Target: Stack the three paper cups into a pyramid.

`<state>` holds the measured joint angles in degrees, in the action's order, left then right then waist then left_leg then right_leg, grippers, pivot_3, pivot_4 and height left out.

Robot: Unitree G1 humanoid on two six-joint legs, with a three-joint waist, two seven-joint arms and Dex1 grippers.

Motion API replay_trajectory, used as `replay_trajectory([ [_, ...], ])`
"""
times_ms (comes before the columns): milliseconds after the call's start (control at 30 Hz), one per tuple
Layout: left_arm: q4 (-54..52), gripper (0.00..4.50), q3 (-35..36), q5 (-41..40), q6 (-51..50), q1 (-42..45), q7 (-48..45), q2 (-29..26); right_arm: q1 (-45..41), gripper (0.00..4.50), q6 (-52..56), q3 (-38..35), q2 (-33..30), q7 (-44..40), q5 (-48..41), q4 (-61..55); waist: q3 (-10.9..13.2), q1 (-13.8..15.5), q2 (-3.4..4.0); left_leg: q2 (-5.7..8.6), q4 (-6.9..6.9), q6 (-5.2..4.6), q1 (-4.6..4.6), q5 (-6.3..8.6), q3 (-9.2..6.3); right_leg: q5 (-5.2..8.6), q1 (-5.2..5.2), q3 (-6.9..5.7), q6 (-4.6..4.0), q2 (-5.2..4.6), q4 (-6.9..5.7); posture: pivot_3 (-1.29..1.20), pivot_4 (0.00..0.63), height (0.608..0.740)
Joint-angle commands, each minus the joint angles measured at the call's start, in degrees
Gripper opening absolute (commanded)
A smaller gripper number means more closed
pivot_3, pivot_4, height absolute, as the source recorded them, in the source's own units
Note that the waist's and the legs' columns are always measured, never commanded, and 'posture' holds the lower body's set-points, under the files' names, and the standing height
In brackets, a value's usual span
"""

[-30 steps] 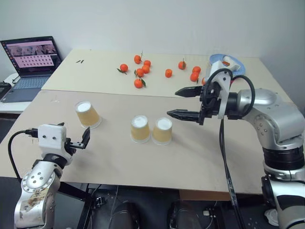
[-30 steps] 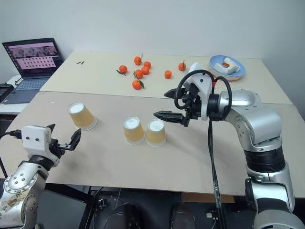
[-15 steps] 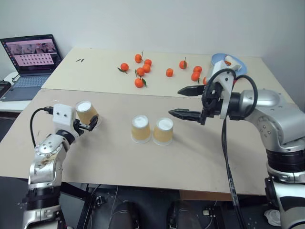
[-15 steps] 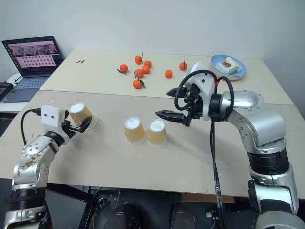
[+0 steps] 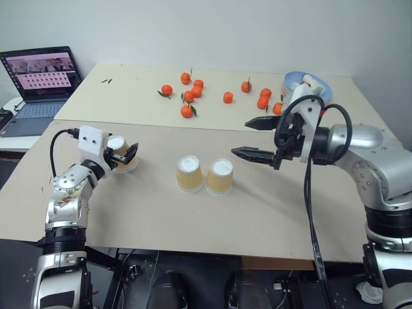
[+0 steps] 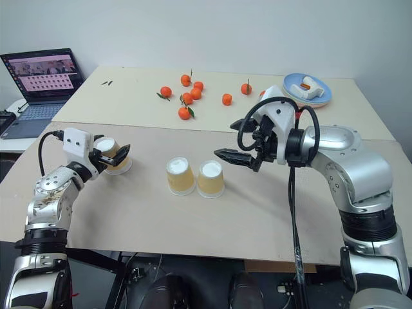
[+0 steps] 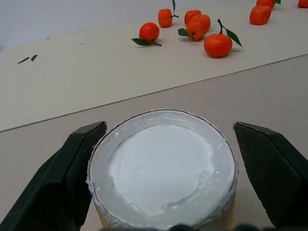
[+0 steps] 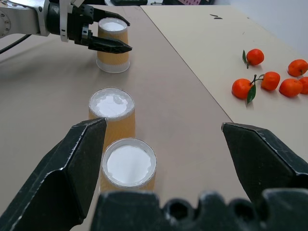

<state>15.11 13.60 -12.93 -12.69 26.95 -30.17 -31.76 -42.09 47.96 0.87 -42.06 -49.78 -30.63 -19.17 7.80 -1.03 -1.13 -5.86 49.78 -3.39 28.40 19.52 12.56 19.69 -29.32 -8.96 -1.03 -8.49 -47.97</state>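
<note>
My left fingers reach down around the paper cup [image 5: 122, 154] [image 7: 163, 173], beside its sides, so it is time for my left gripper to close on the cup.
Three tan paper cups stand upside down on the brown table [image 5: 257, 219]. Two of them [image 5: 189, 174] [image 5: 219, 176] sit side by side in the middle. The third cup [image 7: 163, 168] stands apart at the left. My left gripper [image 7: 168, 126] is open around this cup, one finger [image 7: 82, 159] on each side with small gaps. The right wrist view shows the same cup [image 8: 113, 45] between those black fingers [image 8: 108, 45]. My right gripper [image 5: 241, 138] hovers open above the table, just right of the cup pair, holding nothing.
Several orange tangerines [image 5: 193, 96] lie scattered on the lighter table [image 5: 129, 96] behind. A blue plate [image 5: 317, 84] sits at its far right. An open laptop [image 5: 42, 74] stands at the far left.
My left gripper has moved forward from near the table's front edge to the left cup, and its fingers now flank it. The right gripper has stayed in place.
</note>
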Motion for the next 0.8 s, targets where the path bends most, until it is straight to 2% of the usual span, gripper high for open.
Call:
replay_trajectory([
  [33,-0.6,3.88,0.4,-0.7,0.0,0.8,-0.4,-0.4,-0.7,4.5,-0.4,-2.4,-0.8,0.5,-0.9,-1.5,0.0,0.0,0.0,0.0,0.0,0.0,0.0,0.0,0.0,0.0,0.0,0.0,0.0,0.0,0.0,0.0,0.15,0.663],
  [67,-0.6,3.67,0.4,-0.7,0.0,0.9,-0.4,-0.5,-0.7,4.5,-0.4,-2.4,-0.7,0.5,-0.9,-1.4,0.0,0.0,0.0,0.0,0.0,0.0,0.0,0.0,0.0,0.0,0.0,0.0,0.0,0.0,0.0,0.0,0.15,0.663],
  [100,-0.5,3.15,0.4,-0.7,0.0,0.8,-0.5,-0.6,-0.7,4.5,-0.4,-2.4,-0.6,0.6,-0.9,-1.3,0.0,0.0,-0.01,0.0,0.0,0.0,0.0,0.0,0.0,0.0,0.0,0.0,0.0,0.0,0.0,0.0,0.15,0.663],
  [133,-0.5,2.92,0.3,-0.7,-0.2,0.9,-0.5,-0.6,-0.6,4.5,-0.5,-2.3,-0.6,0.6,-0.8,-1.2,0.0,0.0,-0.01,0.0,0.0,0.0,0.0,0.0,0.0,0.0,0.0,0.0,0.0,0.0,0.0,0.0,0.15,0.663],
  [800,-3.3,2.92,-3.1,-1.8,-3.6,7.4,-3.4,0.6,4.5,4.5,-2.7,-1.5,0.3,2.2,1.3,1.2,0.0,0.0,-0.04,0.02,0.01,0.0,0.01,0.0,0.0,0.0,0.0,0.01,0.03,0.0,0.0,0.0,0.15,0.663],
])
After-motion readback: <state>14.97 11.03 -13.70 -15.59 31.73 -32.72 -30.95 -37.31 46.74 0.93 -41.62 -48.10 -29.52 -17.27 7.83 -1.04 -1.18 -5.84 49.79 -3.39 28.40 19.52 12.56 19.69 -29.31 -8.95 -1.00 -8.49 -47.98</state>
